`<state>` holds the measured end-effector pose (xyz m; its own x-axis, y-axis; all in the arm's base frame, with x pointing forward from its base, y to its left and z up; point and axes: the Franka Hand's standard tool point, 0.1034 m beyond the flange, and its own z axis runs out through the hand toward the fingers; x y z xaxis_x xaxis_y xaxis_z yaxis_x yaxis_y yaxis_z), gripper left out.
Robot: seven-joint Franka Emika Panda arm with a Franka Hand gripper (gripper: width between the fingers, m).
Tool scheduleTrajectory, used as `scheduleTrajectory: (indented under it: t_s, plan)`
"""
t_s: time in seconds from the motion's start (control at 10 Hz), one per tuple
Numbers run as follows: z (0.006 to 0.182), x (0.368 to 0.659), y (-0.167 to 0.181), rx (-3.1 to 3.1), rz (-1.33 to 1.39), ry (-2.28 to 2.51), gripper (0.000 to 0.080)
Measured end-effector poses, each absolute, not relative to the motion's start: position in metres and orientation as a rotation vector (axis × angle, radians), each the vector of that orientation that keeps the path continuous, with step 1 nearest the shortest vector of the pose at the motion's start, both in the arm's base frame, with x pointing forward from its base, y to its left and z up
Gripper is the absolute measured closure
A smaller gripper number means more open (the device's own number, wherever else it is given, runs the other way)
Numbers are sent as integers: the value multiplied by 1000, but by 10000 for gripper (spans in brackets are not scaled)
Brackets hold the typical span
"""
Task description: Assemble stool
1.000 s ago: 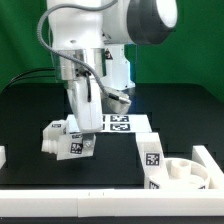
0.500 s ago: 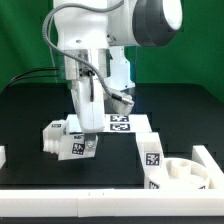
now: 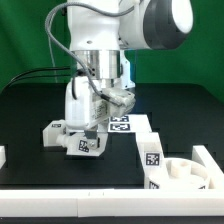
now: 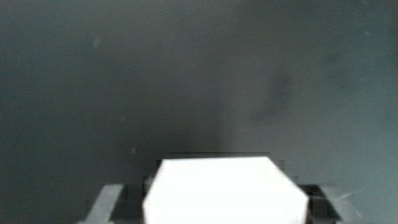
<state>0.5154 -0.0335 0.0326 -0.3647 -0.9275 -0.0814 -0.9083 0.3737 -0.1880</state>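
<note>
The lower edge of the tagged leg is above the black table in the exterior view, so it's too early to let go. My gripper should keep holding the leg and move about 7 cm back toward my base and about 2 cm down first, then release it.
My gripper [image 3: 88, 128] is shut on a short blocky white stool leg [image 3: 85, 143] with black-and-white tags. It holds the leg low over the black table at the exterior view's left. In the wrist view the leg [image 4: 215, 188] fills the space between the two fingers [image 4: 114, 200]. A second white leg [image 3: 52, 134] lies just beside it, further to the left. The round dish-like seat [image 3: 192, 172] rests at the lower right, with another tagged leg [image 3: 152, 158] standing against its left side.
The marker board [image 3: 122, 124] lies flat just behind and to the right of the gripper. A long white border rail [image 3: 60, 206] runs along the front edge. A small white piece [image 3: 3, 156] sits at the far left edge. A green backdrop stands behind.
The arm has swung to the exterior view's right and turned at the wrist. The held leg has shifted slightly right, away from the second leg.
</note>
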Motion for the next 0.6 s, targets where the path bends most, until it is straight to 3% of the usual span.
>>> scheduleTrajectory:
  t_s: [0.3, 0.6]
  plan:
    - [33, 518, -25, -1403, -112, 2598, 466]
    - [26, 506, -4, -672, -9, 2876, 466]
